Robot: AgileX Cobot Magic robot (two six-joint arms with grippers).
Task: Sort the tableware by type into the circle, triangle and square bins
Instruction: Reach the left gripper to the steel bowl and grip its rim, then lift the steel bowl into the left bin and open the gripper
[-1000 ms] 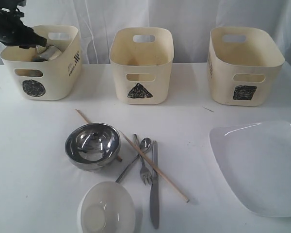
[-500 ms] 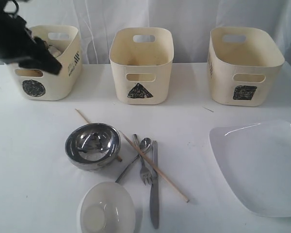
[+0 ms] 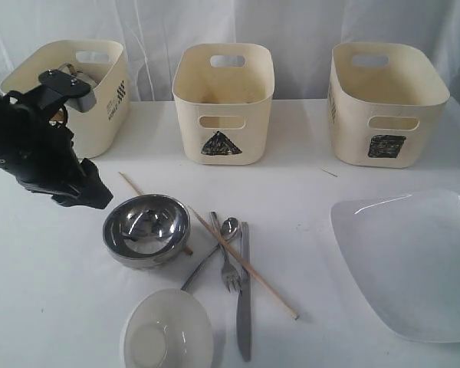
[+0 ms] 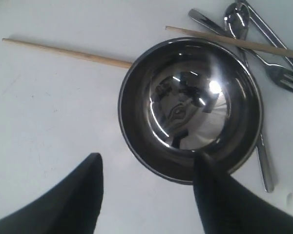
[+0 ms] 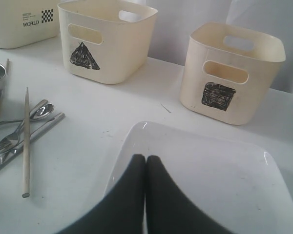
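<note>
The left gripper pinches the bowl by its rim (image 3: 116,250) next, since the steel bowl spreads too wide for the fingers to span.
My left gripper (image 3: 93,198) (image 4: 147,163) is open and empty, low over the table just left of the steel bowl (image 3: 146,228) (image 4: 190,109); one fingertip overlaps the bowl's rim in the left wrist view. Right of the bowl lie the spoon (image 3: 230,226), fork (image 3: 228,272), knife (image 3: 244,299) and a chopstick (image 3: 249,268); another chopstick (image 3: 129,182) pokes out behind the bowl. The small white bowl (image 3: 167,331) sits in front. My right gripper (image 5: 145,158) is shut over the white plate (image 5: 210,180) (image 3: 414,261).
Three cream bins stand along the back: circle bin (image 3: 107,107), partly behind my left arm, triangle bin (image 3: 223,103) and square bin (image 3: 387,103). The plate reaches the table's right front edge.
My left gripper left the circle bin, where things lie inside, and came down toward the front beside the steel bowl, now with its jaws wide and empty. The right gripper stayed put.
</note>
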